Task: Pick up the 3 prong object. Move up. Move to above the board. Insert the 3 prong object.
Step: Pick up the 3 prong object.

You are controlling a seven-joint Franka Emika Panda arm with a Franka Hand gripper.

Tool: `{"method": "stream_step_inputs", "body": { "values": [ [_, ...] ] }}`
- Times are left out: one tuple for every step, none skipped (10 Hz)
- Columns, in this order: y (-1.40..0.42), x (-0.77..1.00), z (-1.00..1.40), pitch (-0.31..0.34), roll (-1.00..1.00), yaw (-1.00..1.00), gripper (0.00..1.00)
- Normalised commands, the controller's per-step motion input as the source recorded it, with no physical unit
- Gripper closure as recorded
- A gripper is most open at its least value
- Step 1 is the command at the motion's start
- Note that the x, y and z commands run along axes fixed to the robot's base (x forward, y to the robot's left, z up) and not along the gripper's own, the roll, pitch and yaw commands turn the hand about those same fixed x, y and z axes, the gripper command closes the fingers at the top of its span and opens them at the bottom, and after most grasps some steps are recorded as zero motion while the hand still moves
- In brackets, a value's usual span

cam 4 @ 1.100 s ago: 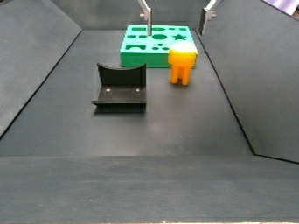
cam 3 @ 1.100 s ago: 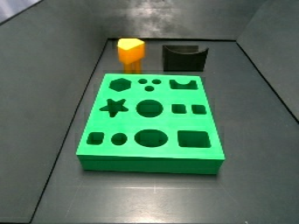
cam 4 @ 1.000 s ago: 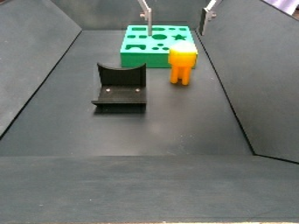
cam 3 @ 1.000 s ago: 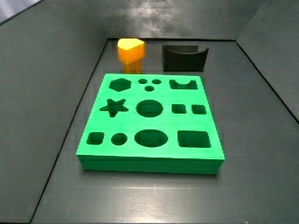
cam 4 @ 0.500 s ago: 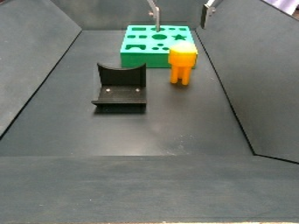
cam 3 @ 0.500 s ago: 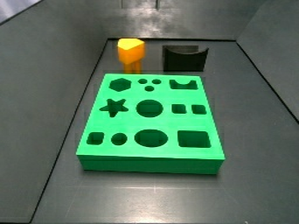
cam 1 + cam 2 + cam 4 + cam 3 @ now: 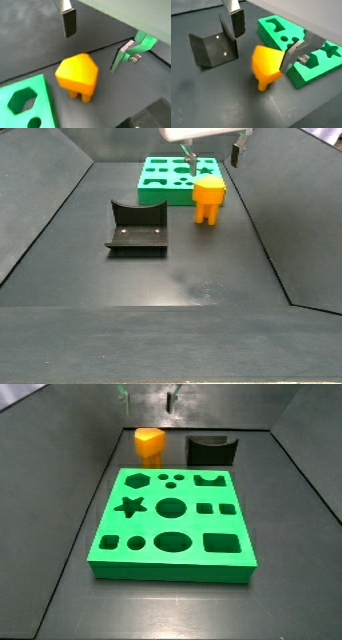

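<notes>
The 3 prong object has to go into the board's small round holes with its prongs, so my gripper needs to reach it and grab its wide top block (image 7: 150, 441) (image 7: 77, 70), which leaves the prongs free.
The 3 prong object (image 7: 148, 444) is a small orange block with a yellow top. It stands upright on the dark floor just beyond the far end of the board (image 7: 171, 524), a large green slab with shaped holes. My gripper (image 7: 214, 155) is open and empty, hanging above the object; in a side view (image 7: 147, 396) only its finger ends show. In both wrist views the object (image 7: 77, 75) (image 7: 266, 62) sits below and between the spread fingers (image 7: 69, 22) (image 7: 294, 54), untouched. The gripper's midpoint (image 7: 91, 53) (image 7: 262, 53) lies over the block.
The fixture (image 7: 210, 450), a dark L-shaped bracket, stands next to the object near the board's end; it also shows in a side view (image 7: 138, 228) and in a wrist view (image 7: 214, 47). Sloped dark walls enclose the floor on both sides.
The gripper has come down and shifted from over the board's far end to above the orange object. The object, board and fixture have not moved.
</notes>
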Motion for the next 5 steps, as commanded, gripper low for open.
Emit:
{"method": "stream_step_inputs", "body": {
  "values": [
    [-0.36, -0.05, -0.37, 0.127, 0.0, 0.77, 0.0],
    [-0.36, -0.03, -0.4, 0.094, 0.0, 0.77, 0.0],
    [-0.28, 0.0, -0.46, 0.067, 0.0, 0.86, 0.0],
    [-0.21, 0.0, -0.5, 0.054, 0.0, 0.93, 0.0],
    [-0.19, 0.0, -0.51, 0.046, 0.0, 0.95, 0.0]
  ]
}}
